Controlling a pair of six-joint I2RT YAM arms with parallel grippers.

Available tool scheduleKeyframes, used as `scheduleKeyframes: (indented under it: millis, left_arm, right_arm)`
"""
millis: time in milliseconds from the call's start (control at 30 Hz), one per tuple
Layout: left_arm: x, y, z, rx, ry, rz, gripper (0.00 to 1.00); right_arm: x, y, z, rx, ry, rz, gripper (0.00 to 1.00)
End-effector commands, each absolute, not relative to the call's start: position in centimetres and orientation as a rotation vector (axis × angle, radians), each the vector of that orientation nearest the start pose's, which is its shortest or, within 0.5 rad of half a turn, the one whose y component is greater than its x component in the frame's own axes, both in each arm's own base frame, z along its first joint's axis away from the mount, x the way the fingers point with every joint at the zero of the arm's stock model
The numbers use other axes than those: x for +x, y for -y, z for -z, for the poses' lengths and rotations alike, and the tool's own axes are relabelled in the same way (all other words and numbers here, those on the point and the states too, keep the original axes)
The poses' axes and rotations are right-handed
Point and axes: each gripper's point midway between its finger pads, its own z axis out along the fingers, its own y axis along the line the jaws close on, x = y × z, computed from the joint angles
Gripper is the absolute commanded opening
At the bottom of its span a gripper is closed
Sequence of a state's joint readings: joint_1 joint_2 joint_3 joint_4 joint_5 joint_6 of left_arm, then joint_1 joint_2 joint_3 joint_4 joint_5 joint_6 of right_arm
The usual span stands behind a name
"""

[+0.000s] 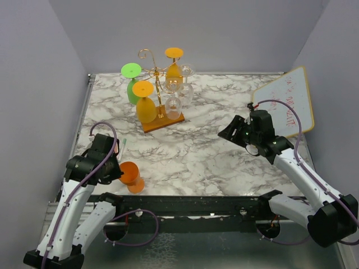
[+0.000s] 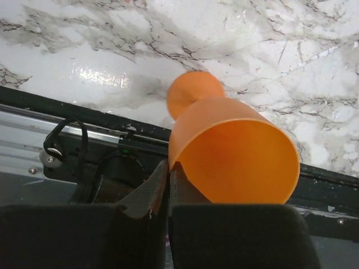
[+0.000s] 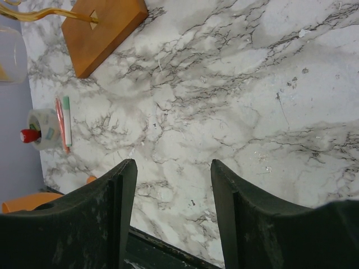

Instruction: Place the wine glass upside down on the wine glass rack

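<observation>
I should next grab the orange wine glass with my right gripper by the edge of its round foot (image 1: 136, 189). Then the glass can hang on the wine glass rack.
An orange plastic wine glass (image 1: 131, 175) is at the table's near left edge, its open bowl toward the left wrist camera (image 2: 235, 151). My left gripper (image 1: 115, 171) is shut on the rim of this glass, the rim pinched between the fingertips (image 2: 168, 168). The wine glass rack (image 1: 160, 92), gold wire on an orange-brown wooden base, stands at the back centre with several glasses hanging upside down. Its base shows in the right wrist view (image 3: 101, 31). My right gripper (image 1: 229, 131) is open and empty above the table's right middle (image 3: 174, 168).
A whiteboard (image 1: 286, 101) leans at the back right. A tape roll (image 3: 42, 129) and a pen (image 3: 66, 120) lie at the left wall. The black frame rail (image 1: 190, 204) runs along the near edge.
</observation>
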State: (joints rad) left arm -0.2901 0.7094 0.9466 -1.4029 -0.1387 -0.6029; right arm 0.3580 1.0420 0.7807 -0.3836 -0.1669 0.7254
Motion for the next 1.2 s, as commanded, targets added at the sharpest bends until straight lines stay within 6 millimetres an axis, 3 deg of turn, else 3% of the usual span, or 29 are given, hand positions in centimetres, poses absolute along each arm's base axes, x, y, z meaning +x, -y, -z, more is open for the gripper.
scheduleKeyframes:
  millis: [0,167,300,433,533,700,867,1000,1167]
  left_arm:
    - [12.1,5.5,-16.7,-0.397,-2.641,0.252,0.00]
    - [14.1,9.7,-19.7,-0.271,-2.522,0.573,0.00]
    - [15.9,12.9,-22.7,-0.196,-2.399,0.806,0.00]
    - [17.2,15.4,-24.2,-0.169,-2.320,0.993,0.00]
    - [18.0,16.8,-25.2,-0.159,-2.273,1.103,0.00]
    - [19.7,17.9,-25.7,-0.170,-2.227,1.172,0.00]
    - [21.0,18.8,-25.0,-0.235,-2.210,1.241,0.00]
    - [21.7,18.8,-24.8,-0.266,-2.192,1.234,0.00]
    - [21.7,18.8,-24.8,-0.266,-2.191,1.238,0.00]
  right_arm:
    - [27.9,-15.8,-17.1,0.353,-2.267,-0.744,0.60]
    - [27.5,-16.0,-16.7,0.367,-2.269,-0.770,0.60]
    - [26.7,-18.2,-16.5,0.330,-2.252,-0.952,0.63]
    - [25.2,-21.0,-17.9,0.187,-2.167,-1.217,0.69]
    - [24.6,-21.6,-19.0,0.100,-2.083,-1.288,0.79]
    - [24.0,-22.0,-20.0,-0.020,-2.056,-1.305,0.84]
    - [23.9,-24.3,-19.9,-0.194,-2.049,-1.212,0.83]
    - [24.9,-26.4,-18.6,-0.260,-2.108,-1.085,0.76]
    - [26.6,-27.2,-18.5,-0.223,-2.126,-1.054,0.59]
